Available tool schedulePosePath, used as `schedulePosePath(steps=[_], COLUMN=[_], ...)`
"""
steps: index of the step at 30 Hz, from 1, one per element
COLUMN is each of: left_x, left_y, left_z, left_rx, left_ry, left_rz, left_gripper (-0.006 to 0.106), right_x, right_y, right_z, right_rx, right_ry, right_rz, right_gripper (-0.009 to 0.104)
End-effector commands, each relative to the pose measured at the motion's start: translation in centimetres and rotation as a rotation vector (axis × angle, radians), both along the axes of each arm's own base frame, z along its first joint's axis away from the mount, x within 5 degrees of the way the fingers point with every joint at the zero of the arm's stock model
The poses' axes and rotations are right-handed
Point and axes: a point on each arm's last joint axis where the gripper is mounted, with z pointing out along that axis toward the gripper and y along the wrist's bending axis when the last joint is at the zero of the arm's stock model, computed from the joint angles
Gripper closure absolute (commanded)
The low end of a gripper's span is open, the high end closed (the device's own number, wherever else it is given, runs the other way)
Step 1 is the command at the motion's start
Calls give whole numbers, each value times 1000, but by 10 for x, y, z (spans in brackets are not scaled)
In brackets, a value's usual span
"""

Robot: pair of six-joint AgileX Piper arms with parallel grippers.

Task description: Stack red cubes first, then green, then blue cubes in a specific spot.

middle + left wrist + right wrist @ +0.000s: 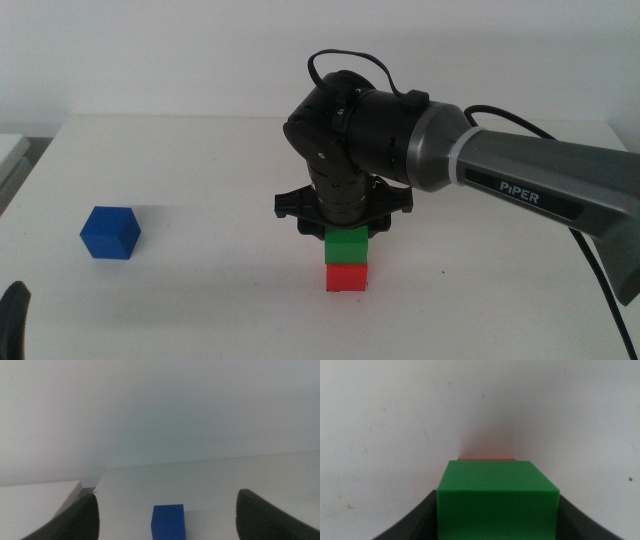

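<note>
I should open my right gripper now, because the green cube's lower edge point(346, 262) meets the red cube point(347, 277) squarely in the middle view.
The green cube point(347, 246) sits squarely on the red cube point(347, 277) at the table's middle front. My right gripper point(346, 230) comes down from above and is shut on the green cube point(497, 502), whose sides touch both jaws. A thin edge of the red cube point(487, 459) shows beyond it. The blue cube point(110, 232) lies alone at the left of the table. My left gripper point(167, 495) waits open and empty at the front left corner point(12, 320), with the blue cube point(168, 521) ahead of it. The pen marks just show at the foot of the stack.
A pale flat object point(8, 150) lies at the table's far left edge. The right arm's grey link point(540, 185) and its cable reach across the right half of the table.
</note>
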Motion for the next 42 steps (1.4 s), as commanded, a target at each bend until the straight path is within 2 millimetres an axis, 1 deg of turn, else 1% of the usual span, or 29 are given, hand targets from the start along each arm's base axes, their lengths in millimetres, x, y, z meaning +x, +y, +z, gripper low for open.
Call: schedulePosePath(steps=[1,2,4,8,11,13,14,15,18,20,21,23,24,27,29,32,36,38,40,42], left_x=[0,0,0,0,0,0,0,0,0,0,0,0,0,0,0,0,0,0,0,0], left_y=[0,0,0,0,0,0,0,0,0,0,0,0,0,0,0,0,0,0,0,0], left_z=[1,1,1,1,1,1,1,1,1,1,1,1,1,1,1,1,1,1,1,1], left_rx=[0,-2,-2,-2,-2,-2,-2,-2,-2,-2,-2,-2,-2,0,0,0,0,0,0,0], left_ry=[-15,-15,-15,-15,-15,-15,-15,-15,-15,-15,-15,-15,-15,-15,-15,-15,-15,-15,-15,-15], left_rz=[-6,-6,-6,-6,-6,-6,-6,-6,-6,-6,-6,-6,-6,-6,-6,-6,-6,-6,-6,-6], left_gripper=[7,7,7,7,7,7,7,7,7,7,7,7,7,7,7,7,7,7,7,7], right_x=[2,2,2,1,1,-3,-7,-11,-32,-49,-56,-72,-80,-110,-131,-158,-195,-213,-227,-238], right_y=[-1,-1,-1,-1,-1,-1,-1,-2,-11,-21,-25,-42,-51,-90,-119,-160,-206,-224,-236,-244], right_z=[1,1,1,1,2,10,19,33,84,121,133,157,165,184,188,191,196,197,196,198], right_rx=[-10,-11,-14,-13,-13,-10,-2,12,38,71,79,91,93,98,92,102,157,175,182,203], right_ry=[-3,-1,0,3,1,-2,-16,-42,-141,-212,-236,-277,-288,-327,-343,-373,-456,-509,-543,-566], right_rz=[4,11,21,26,32,65,85,97,144,218,253,314,339,374,403,443,543,603,637,681], right_gripper=[65,53,46,23,10,8,8,8,8,8,8,8,8,8,8,8,8,8,8,8])
